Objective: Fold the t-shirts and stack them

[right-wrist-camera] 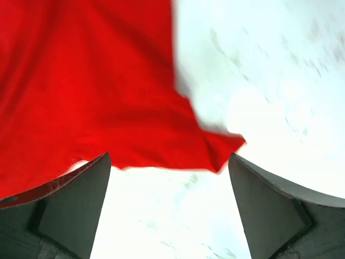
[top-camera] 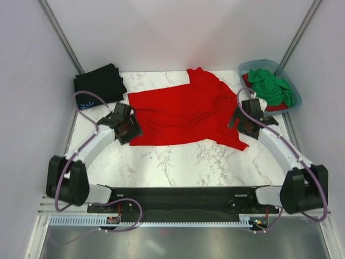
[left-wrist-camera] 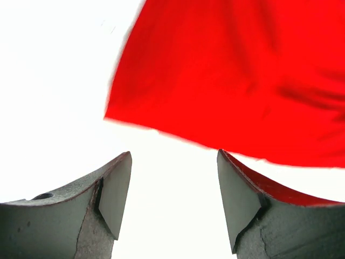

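The robot's right gripper should grab the red t-shirt by its near corner next, so it can pull the t-shirt's rumpled near edge straight for folding.
A bright red t-shirt (top-camera: 186, 110) lies spread across the middle of the marble table, its edges rumpled. At the back left rests a black t-shirt (top-camera: 99, 83), folded. A green t-shirt (top-camera: 270, 86) is bunched in the tub over another red one (top-camera: 277, 107). My left gripper (top-camera: 127, 129) hovers open by the red shirt's left near corner (left-wrist-camera: 232, 75), nothing between its fingers. Over the shirt's right edge my right gripper (top-camera: 243, 125) stands open, and a red corner (right-wrist-camera: 215, 145) lies just ahead of its fingers.
A blue-grey plastic tub (top-camera: 257, 65) stands at the back right corner. White walls close in on both sides and the back. Bare marble (top-camera: 183, 164) stretches between the shirt and the arm bases.
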You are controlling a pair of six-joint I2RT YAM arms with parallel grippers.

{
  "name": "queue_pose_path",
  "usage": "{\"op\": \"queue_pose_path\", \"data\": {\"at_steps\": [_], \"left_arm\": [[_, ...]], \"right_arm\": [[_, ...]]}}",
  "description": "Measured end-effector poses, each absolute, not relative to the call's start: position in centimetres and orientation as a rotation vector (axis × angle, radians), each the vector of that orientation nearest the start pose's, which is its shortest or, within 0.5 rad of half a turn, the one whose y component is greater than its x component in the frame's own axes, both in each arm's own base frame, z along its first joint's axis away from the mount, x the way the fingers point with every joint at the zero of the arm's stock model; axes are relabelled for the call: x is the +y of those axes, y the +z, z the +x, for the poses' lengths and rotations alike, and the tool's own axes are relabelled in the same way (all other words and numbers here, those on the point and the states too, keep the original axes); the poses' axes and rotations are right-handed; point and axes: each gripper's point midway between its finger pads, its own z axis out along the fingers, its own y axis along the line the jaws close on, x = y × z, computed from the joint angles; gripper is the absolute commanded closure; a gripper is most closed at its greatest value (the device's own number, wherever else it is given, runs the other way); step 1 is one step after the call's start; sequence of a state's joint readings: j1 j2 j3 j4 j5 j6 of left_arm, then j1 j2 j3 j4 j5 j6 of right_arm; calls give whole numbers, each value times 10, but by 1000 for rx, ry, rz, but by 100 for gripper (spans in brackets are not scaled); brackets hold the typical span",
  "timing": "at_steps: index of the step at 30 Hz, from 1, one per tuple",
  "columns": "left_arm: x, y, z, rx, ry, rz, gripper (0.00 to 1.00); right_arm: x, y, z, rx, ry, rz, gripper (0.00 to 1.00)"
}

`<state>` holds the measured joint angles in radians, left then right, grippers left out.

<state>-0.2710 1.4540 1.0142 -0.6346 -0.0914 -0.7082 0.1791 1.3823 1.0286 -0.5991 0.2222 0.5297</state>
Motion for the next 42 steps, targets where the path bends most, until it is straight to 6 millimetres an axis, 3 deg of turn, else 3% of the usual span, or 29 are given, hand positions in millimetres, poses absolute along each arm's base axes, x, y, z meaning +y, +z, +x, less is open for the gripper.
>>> {"op": "queue_pose_path", "data": {"at_steps": [2, 7, 11, 16, 20, 23, 26, 35, 38, 41, 42], "left_arm": [[-92, 83, 287, 2576, -217, -624, 28], [-81, 47, 240, 2640, -191, -684, 27], [-79, 31, 228, 2664, -177, -719, 25], [-79, 26, 239, 2628, -196, -751, 26], [-77, 21, 246, 2618, -183, -763, 26], [-77, 21, 251, 2609, -171, -770, 28], [-75, 21, 260, 2588, -158, -773, 30], [-73, 22, 286, 2494, -155, -784, 34], [-72, 22, 297, 2474, -143, -793, 40], [-73, 21, 307, 2455, -142, -804, 59], [-73, 20, 311, 2448, -143, -808, 76]], "right_arm": [[31, 109, 309, 2422, -10, 579, 3], [22, 52, 260, 2547, -74, 662, 6], [22, 35, 251, 2582, -74, 689, 8], [27, 24, 267, 2563, -34, 684, 14], [29, 18, 275, 2550, -18, 675, 35], [31, 18, 282, 2533, 6, 662, 64], [35, 17, 284, 2529, 43, 651, 76], [47, 16, 286, 2544, 131, 615, 87], [50, 16, 288, 2544, 155, 606, 94], [52, 16, 289, 2548, 172, 590, 100], [53, 16, 289, 2549, 177, 586, 100]]}}
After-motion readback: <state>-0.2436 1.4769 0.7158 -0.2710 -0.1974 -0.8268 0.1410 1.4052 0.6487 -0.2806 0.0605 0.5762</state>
